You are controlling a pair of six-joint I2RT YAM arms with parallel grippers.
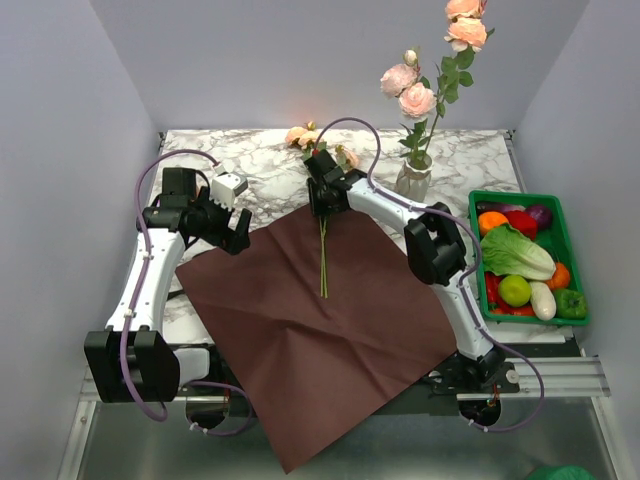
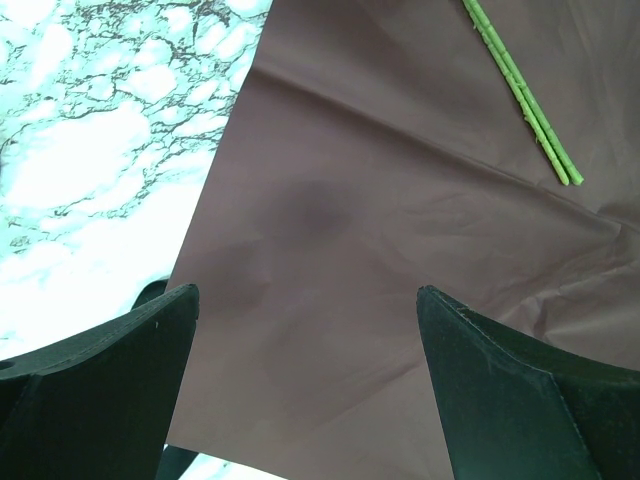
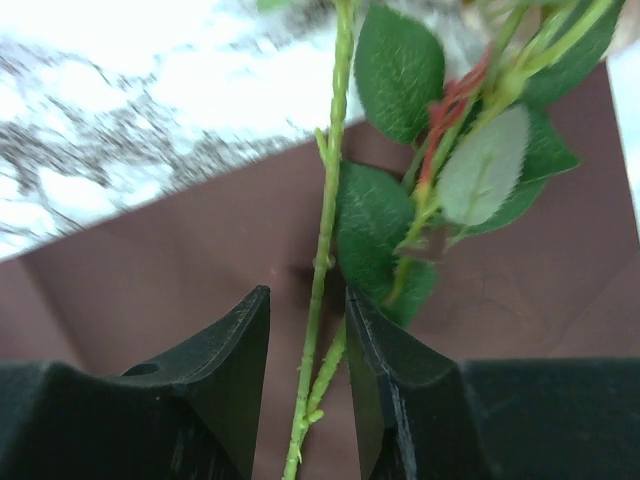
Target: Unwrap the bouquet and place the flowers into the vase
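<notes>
The robot's right fingers are above the thin green stem and would miss it if they closed now. The right gripper needs to go lower first, then close on the stem.
The bouquet's dark red paper [image 1: 320,330] lies unfolded and flat on the marble table [image 1: 262,172]. Several pink roses [image 1: 418,98] stand in the white vase [image 1: 413,182] at the back right. More flowers lie across the paper's far edge, their blooms [image 1: 297,134] on the marble and thin green stems [image 1: 323,258] on the sheet. My right gripper [image 1: 322,202] is low over them, its jaws open and straddling two stems [image 3: 325,220] with gaps at the sides, leaves [image 3: 395,70] just beyond. My left gripper [image 1: 232,238] hovers wide open above the paper's left edge [image 2: 380,200], holding nothing.
A green basket [image 1: 520,196] of lettuce and other vegetables sits at the right edge of the table, just right of the vase. Grey walls close in the back and both sides. The paper's near corner hangs over the table's front edge.
</notes>
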